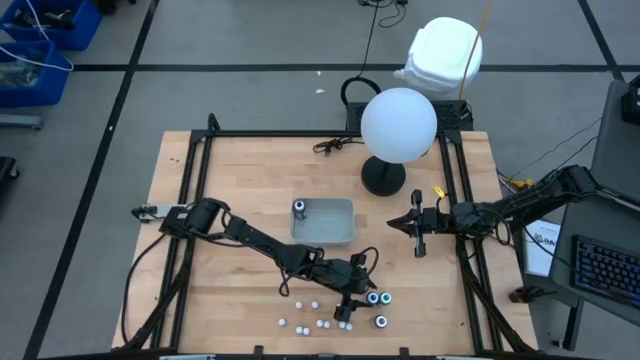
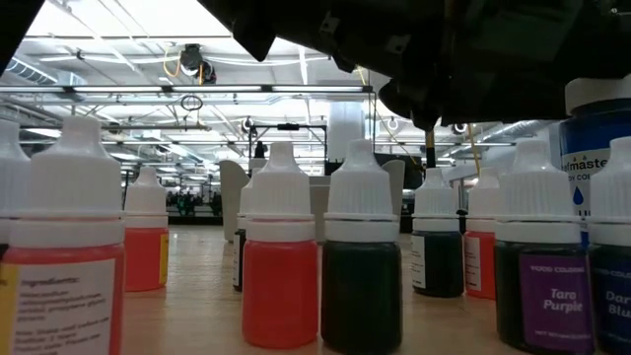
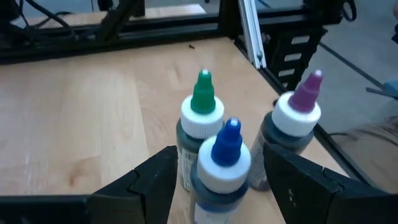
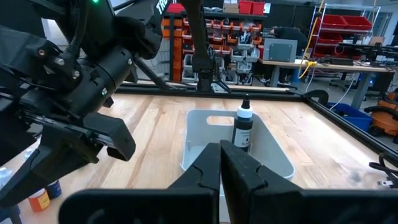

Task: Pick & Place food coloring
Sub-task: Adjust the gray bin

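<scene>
My left gripper's fingers reach down beside the blue-tipped bottle's white collar (image 1: 372, 298) (image 3: 222, 169), so they would hold the bottle if they closed now, and they need to close.
Three dark food coloring bottles with white collars stand near the table's near right: blue-tipped (image 3: 225, 155), green-tipped (image 3: 201, 115), purple-tipped (image 3: 297, 118). My left gripper (image 1: 362, 292) is open just over the table. Its fingers stand on either side of the blue-tipped bottle, with gaps showing. Several small white-capped dropper bottles (image 1: 320, 323) stand upright left of these, and the low view shows them close up (image 2: 281, 266). One more bottle (image 4: 242, 127) stands in the grey tray (image 1: 340, 232). My right gripper (image 1: 420, 243) waits shut at the right, above the table.
A lamp with a white globe (image 1: 398, 125) on a black base (image 1: 383, 178) stands behind the tray. Black frame rails (image 1: 455, 200) run along the table's sides. A cable (image 1: 330, 146) lies at the far edge. Bare wood lies left of the tray.
</scene>
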You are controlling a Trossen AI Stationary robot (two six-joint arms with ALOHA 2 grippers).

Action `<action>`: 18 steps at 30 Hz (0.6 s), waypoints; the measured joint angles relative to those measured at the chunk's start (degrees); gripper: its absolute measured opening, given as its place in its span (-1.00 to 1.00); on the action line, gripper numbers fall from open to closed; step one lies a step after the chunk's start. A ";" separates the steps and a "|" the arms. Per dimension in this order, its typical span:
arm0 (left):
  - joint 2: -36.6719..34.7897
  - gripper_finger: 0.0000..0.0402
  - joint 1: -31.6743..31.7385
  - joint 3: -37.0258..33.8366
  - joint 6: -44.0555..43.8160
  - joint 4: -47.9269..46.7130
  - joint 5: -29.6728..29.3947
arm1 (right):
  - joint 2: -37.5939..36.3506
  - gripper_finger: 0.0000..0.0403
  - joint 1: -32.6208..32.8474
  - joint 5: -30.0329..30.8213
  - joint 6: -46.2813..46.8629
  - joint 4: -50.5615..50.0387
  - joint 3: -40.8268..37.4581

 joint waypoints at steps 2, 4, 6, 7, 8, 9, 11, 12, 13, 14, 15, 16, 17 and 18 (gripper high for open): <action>0.00 0.20 0.02 0.00 0.12 -0.17 0.27 | 0.00 -0.99 0.00 -0.02 -0.02 0.00 0.00; 0.00 0.20 0.07 0.00 0.28 0.17 0.31 | 0.00 -0.99 0.00 0.01 -0.04 0.00 0.00; -0.04 0.20 0.07 0.00 0.73 0.24 0.31 | 0.00 -0.99 0.00 0.02 -0.06 0.00 0.00; -0.04 0.20 0.07 0.00 0.77 0.23 0.33 | 0.00 -0.99 0.00 0.02 -0.06 -0.01 0.00; -0.04 0.20 0.09 0.00 0.77 0.16 0.33 | 0.00 -0.99 0.00 0.02 -0.06 -0.02 0.00; -0.04 0.20 0.16 0.00 0.82 0.14 0.41 | 0.00 -0.99 0.00 0.02 -0.06 -0.02 0.00; -0.06 0.20 0.16 0.00 1.44 0.00 0.60 | 0.00 -0.99 0.00 0.02 -0.11 -0.02 0.00; -0.07 0.20 0.16 0.00 1.52 -0.02 0.64 | 0.00 -0.99 0.00 0.02 -0.15 -0.02 0.00; -0.07 0.20 0.16 0.00 1.56 -0.13 0.66 | 0.00 -0.99 0.00 0.02 -0.15 -0.02 0.00; -0.07 0.20 0.18 0.00 1.56 -0.15 0.64 | 0.00 -0.99 0.00 0.02 -0.15 -0.02 0.00; -0.07 0.20 0.18 0.00 1.65 -0.13 0.64 | 0.00 -0.99 0.00 0.02 -0.15 -0.02 0.00; -0.07 0.20 0.18 0.00 1.74 -0.11 0.64 | 0.00 -0.99 0.00 0.02 -0.15 -0.02 0.00; -0.07 0.20 0.18 0.00 1.80 -0.09 0.64 | 0.00 -0.99 0.00 0.02 -0.15 -0.02 0.01; -0.07 0.20 0.18 0.00 1.82 -0.09 0.64 | 0.00 -0.99 0.00 0.02 -0.15 -0.02 0.01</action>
